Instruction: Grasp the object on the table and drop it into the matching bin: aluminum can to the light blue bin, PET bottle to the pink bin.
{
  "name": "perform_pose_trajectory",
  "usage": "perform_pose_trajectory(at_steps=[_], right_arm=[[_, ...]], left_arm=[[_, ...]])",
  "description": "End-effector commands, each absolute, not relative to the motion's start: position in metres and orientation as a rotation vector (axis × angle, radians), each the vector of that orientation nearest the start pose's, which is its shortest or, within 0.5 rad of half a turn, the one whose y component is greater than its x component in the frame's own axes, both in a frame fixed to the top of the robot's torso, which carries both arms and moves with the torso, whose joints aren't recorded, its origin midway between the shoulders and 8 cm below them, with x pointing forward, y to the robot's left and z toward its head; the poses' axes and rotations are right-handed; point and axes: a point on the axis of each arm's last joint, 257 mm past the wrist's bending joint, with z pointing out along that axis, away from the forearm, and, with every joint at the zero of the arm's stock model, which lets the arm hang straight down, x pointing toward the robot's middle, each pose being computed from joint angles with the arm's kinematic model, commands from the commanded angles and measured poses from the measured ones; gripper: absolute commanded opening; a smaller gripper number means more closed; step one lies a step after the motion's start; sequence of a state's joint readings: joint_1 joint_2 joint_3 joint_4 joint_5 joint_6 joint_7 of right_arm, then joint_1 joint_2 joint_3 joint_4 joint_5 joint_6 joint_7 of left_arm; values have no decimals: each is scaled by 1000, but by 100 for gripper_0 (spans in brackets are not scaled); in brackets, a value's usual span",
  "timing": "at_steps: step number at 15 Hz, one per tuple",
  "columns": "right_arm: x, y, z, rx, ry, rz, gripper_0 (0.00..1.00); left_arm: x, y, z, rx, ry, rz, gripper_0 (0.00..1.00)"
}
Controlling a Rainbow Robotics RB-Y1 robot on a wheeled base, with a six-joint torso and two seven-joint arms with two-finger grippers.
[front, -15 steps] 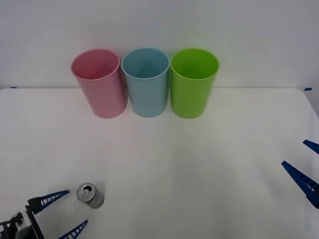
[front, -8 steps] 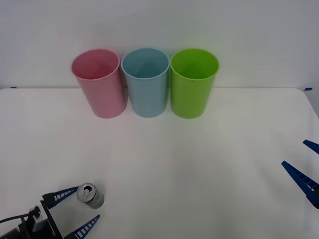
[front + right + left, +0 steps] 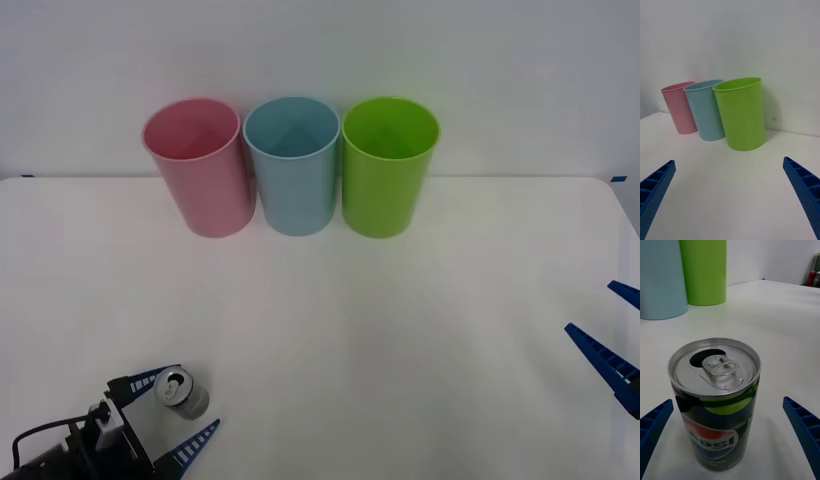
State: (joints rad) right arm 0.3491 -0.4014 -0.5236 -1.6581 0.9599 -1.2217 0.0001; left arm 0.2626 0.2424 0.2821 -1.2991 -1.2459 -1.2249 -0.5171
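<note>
I need to drop the aluminum can into the light blue bin (image 3: 293, 163), so I should grab the can by its labeled body (image 3: 190, 400) with my left gripper next.
The aluminum can (image 3: 182, 391), short and silver-topped with a Pepsi label, stands upright near the front left of the white table (image 3: 400, 330). My left gripper (image 3: 197, 396) is open, with one blue finger on each side of the can and neither touching it. In the left wrist view the can (image 3: 715, 401) stands between the two fingertips (image 3: 657, 420). At the back stand the pink bin (image 3: 200, 165) and, to its right, the light blue bin (image 3: 293, 163). My right gripper (image 3: 588, 306) hangs open at the table's right edge, holding nothing.
A lime green cup (image 3: 388, 165) stands right of the light blue bin, all three in a tight row against the white wall. The right wrist view has the green cup (image 3: 741, 112) nearest, with bare table between it and the open right gripper (image 3: 728, 161).
My left gripper has moved forward and to the right, so its open fingers now flank the can. The can and the right arm have stayed put.
</note>
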Motion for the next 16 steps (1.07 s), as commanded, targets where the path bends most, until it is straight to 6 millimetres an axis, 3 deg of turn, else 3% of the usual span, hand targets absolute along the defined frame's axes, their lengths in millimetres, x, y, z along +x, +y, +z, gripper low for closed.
perform_pose_trajectory(at_steps=[1, 8, 9, 10, 11, 12, 14, 16], right_arm=[[342, -330, -169, -465, 1441, 567, 100], [342, -330, -169, -465, 1441, 567, 100], [342, -330, -169, -465, 1441, 567, 100], [342, -330, -169, -465, 1441, 567, 100], [342, -330, -169, -465, 1441, 567, 100], [342, -330, -169, -465, 1441, 567, 100], [342, -330, -169, -465, 1441, 567, 100], [342, -330, -169, -465, 1441, 567, 100]], left_arm=[[333, 214, -355, 777, 1564, -495, 100], [335, 213, -356, 781, 1566, -488, 100], [335, 214, -356, 780, 1566, -487, 92], [335, 214, -356, 781, 1565, -487, 68], [335, 214, -356, 783, 1564, -488, 34], [335, 214, -356, 784, 1565, -487, 14], [335, 213, -356, 781, 1566, -490, 1], [335, 214, -356, 776, 1566, -489, 0]])
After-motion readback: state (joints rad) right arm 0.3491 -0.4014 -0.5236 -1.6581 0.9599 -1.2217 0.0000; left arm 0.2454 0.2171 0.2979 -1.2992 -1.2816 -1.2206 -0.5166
